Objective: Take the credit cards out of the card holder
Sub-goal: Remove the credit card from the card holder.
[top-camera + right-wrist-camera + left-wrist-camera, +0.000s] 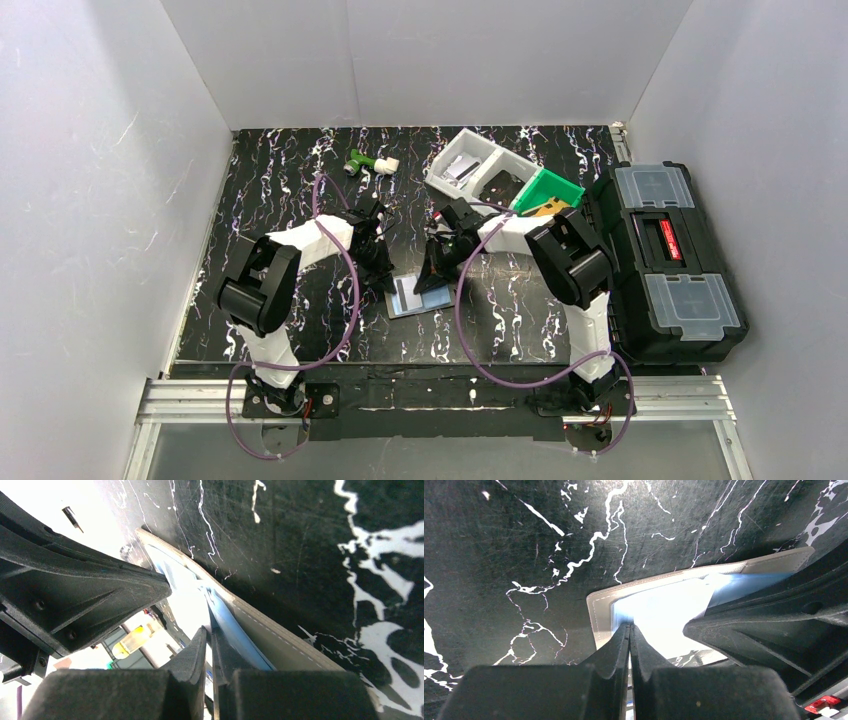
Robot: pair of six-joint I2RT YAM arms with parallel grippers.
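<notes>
The left gripper would go up alone if it lifted now and leave the card holder [415, 298] lying, because its joined fingers only press on top of the card holder's bright sleeve [408, 292].
The card holder [415, 298] lies open on the black marbled table between my two grippers, shiny inner sleeves up. My left gripper [385, 278] is shut and empty, its joined tips [629, 627] pressing on the bright sleeve just inside the grey stitched border [601, 610]. My right gripper [437, 278] comes in from the other side. Its jaws [209, 630] stand closed to a thin slit on the edge of a light blue plastic sleeve [240, 635], which lifts off the grey cover of the holder [285, 642]. Most of that sleeve is hidden behind the right finger.
A white bin [465, 165] and a green bin [548, 192] stand at the back right. A black toolbox [665, 255] fills the right side. A small green and white object [368, 163] lies at the back. Purple cables loop from both arms.
</notes>
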